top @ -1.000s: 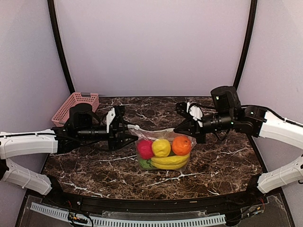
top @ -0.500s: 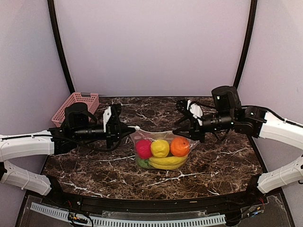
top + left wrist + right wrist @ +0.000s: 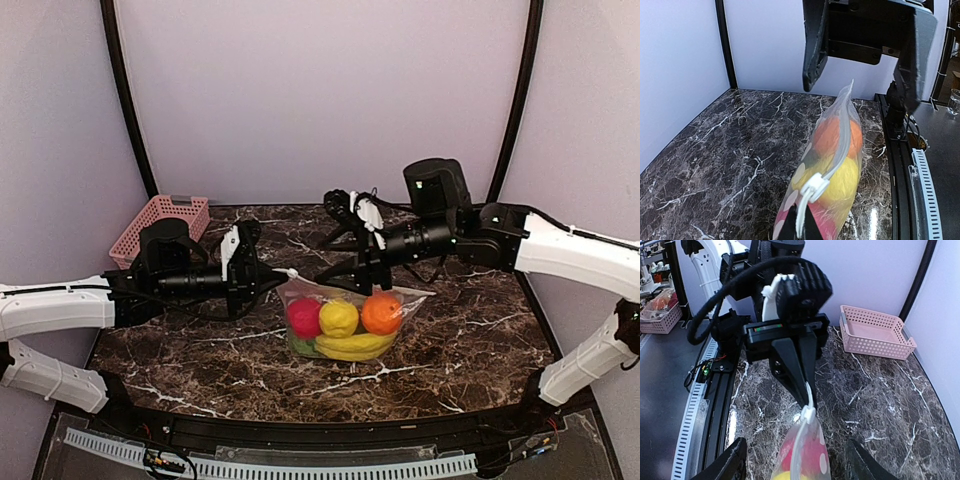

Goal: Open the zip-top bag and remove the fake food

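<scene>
I should next grab the white slider (image 3: pixel 292 273) by its sides with my right gripper, so that I can pull it along the zip and open the bag (image 3: pixel 350 318).
The zip-top bag (image 3: pixel 350 318) stands on the marble table, holding the fake food: a magenta ball (image 3: pixel 305 316), a yellow fruit (image 3: pixel 340 316), an orange ball (image 3: pixel 382 311), a banana (image 3: pixel 356 347) and a green bit (image 3: pixel 298 345). My left gripper (image 3: pixel 278 272) is shut on the bag's left top end, just behind the white slider (image 3: pixel 816 187). In the left wrist view the closed zip strip (image 3: pixel 844 131) runs away from my left gripper (image 3: pixel 799 231). My right gripper (image 3: pixel 330 240) hangs open above the bag's left half, one finger on each side of the slider (image 3: pixel 808 415), touching nothing.
A pink slotted basket (image 3: pixel 160 224) sits at the table's back left corner, also in the right wrist view (image 3: pixel 875 332). Purple walls close the back and sides. A metal rail (image 3: pixel 270 462) runs along the near edge.
My left gripper closed on the bag's left end. My right gripper let go of the right corner, opened, and swung left above the bag. The freed right corner dropped.
</scene>
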Robot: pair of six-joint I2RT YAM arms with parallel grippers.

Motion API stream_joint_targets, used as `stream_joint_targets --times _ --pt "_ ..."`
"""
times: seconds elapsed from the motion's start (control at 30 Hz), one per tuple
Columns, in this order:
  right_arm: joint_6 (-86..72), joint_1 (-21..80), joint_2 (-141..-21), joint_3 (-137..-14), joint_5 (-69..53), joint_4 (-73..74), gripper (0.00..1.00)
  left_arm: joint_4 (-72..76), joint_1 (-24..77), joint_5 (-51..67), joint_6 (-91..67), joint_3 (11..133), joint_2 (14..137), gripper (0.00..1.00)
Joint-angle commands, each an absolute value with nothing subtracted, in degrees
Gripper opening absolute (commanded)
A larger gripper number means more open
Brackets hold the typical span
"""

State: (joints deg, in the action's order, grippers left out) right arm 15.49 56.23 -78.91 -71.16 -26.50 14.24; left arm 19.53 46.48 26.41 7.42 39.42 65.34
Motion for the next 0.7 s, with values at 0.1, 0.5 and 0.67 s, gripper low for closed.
stream_joint_targets --times 0.1,0.5,0.67 --pt "15.11 60.83 -84.22 -77.55 -18.93 14.96 0.63 18.27 46.76 24.39 4.81 41.19 64.06 0.01" --pt "14.62 61.61 -91.48 -82.85 -14.44 18.04 0.49 19.21 46.76 24.0 3.34 41.48 64.61 0.01" --pt "14.67 61.69 -92.46 -82.9 -12.84 18.31 0.31 19.62 46.76 23.54 2.86 41.25 64.83 0.01"
